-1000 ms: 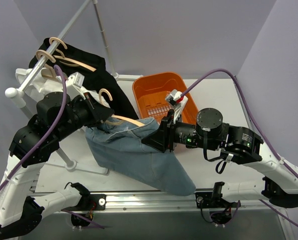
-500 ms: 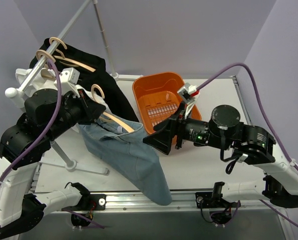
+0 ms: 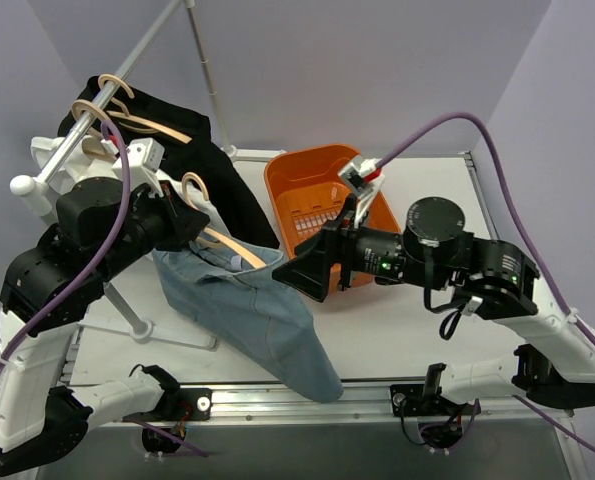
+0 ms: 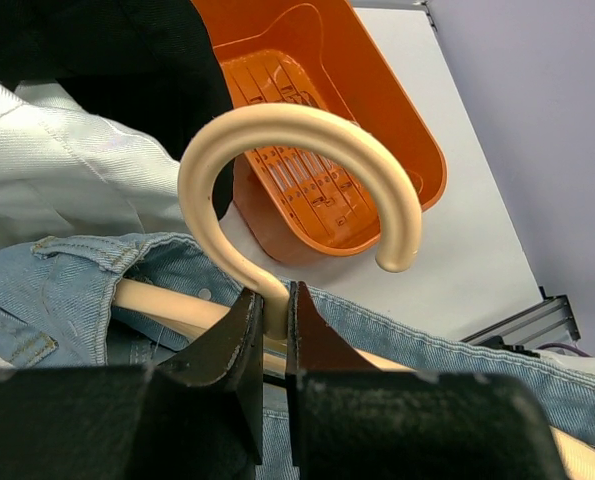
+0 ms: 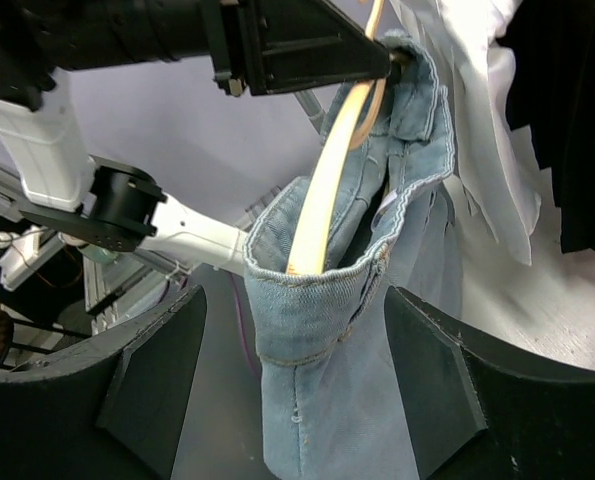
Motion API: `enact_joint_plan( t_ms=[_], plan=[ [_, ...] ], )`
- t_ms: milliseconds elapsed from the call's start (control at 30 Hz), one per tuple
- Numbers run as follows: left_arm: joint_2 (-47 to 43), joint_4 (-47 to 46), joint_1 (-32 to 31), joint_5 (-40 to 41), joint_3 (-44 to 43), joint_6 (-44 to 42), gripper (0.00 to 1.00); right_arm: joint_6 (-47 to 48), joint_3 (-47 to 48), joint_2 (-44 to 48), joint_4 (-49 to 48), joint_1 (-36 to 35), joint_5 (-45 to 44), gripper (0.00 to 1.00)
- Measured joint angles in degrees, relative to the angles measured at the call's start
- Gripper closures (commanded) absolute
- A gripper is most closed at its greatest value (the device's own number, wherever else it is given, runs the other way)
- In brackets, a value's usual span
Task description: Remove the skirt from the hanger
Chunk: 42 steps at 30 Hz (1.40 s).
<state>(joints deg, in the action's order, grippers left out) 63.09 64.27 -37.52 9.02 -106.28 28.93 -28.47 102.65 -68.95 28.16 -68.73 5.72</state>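
My right gripper grabs the skirt by the waistband's end at the hanger's tip [image 3: 275, 268] [image 5: 304, 309] next, so the hanger stays free to slide out.
A blue denim skirt [image 3: 262, 315] hangs from a pale wooden hanger [image 3: 229, 247], its waistband stretched over the bar and its hem drooping toward the table's front edge. My left gripper [image 3: 190, 221] holds the hanger in the air, and the left wrist view shows it [image 4: 269, 312] shut on the neck of the hanger's hook [image 4: 297, 130]. My right gripper [image 3: 299, 275] is open at the waistband's right end. In the right wrist view the skirt's [image 5: 347, 340] end and the hanger's tip [image 5: 322, 200] sit between the spread fingers [image 5: 162, 370], which do not touch them.
An orange basket [image 3: 322, 185] stands behind the right gripper. A white rack [image 3: 52, 165] at back left carries more wooden hangers and a black garment [image 3: 182, 125]. A white garment [image 4: 67, 175] hangs just behind the skirt.
My right gripper has opened and let go of the skirt, whose hem has swung back to the left. The left arm has lifted the hanger slightly up and left.
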Motion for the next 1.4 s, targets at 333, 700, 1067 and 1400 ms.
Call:
enact_joint_plan(
  t_ms=[333,700,1067,1400],
  plan=[
    [1.22,-0.02,0.02,0.02,0.0,-1.09,0.98,0.7,0.02,-1.97,0.76,0.0,0.15,0.52],
    [1.99,0.0,0.02,0.04,-0.07,-1.79,0.98,1.53,0.04,-3.21,0.74,0.0,0.74,0.68],
    [2.71,-0.07,-0.02,1.16,-1.14,-2.34,0.98,1.49,-0.13,-3.19,0.83,0.02,0.7,1.0],
    [2.71,-1.42,-0.52,8.7,-2.14,-2.38,0.98,1.22,-0.28,-0.2,3.91,0.02,1.09,1.0]
  ],
)
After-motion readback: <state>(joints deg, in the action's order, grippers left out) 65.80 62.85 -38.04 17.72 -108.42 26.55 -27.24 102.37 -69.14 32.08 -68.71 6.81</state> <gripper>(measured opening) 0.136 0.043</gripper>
